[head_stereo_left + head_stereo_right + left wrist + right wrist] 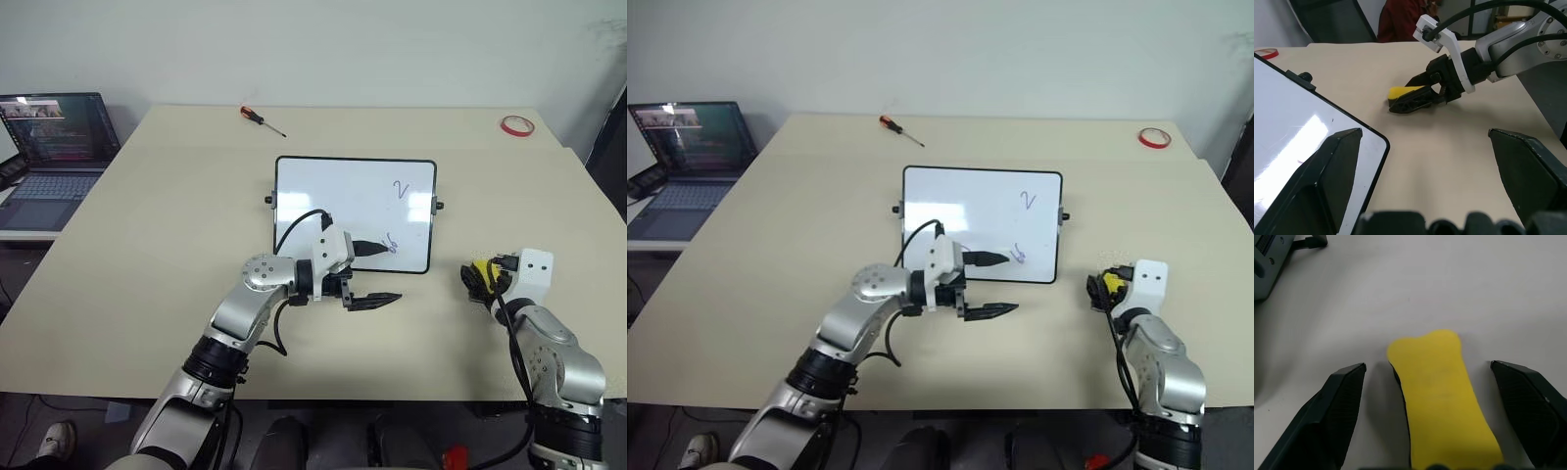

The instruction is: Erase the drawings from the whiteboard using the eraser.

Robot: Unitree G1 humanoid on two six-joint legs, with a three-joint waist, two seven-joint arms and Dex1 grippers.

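Note:
My right gripper's fingers reach down beside the eraser's long sides, so it should close. Closing now would hold the eraser.
The whiteboard (333,196) lies flat in the middle of the table. Two blue drawings show on its right side: a "2 (400,189)" and a "16 (391,242)". My left gripper (394,271) is open and level at the board's near right corner, one finger over the board's edge beside the "16", the other over the table. The yellow eraser (1440,396) lies on the table to the right of the board. My right gripper (1427,367) is open and straddles the eraser, with a gap showing on each side.
A red-handled screwdriver (263,119) lies at the table's far edge and a red tape ring (517,125) at the far right corner. An open laptop (54,147) stands on a side surface to the left. A person in red (1405,19) is beyond the table.

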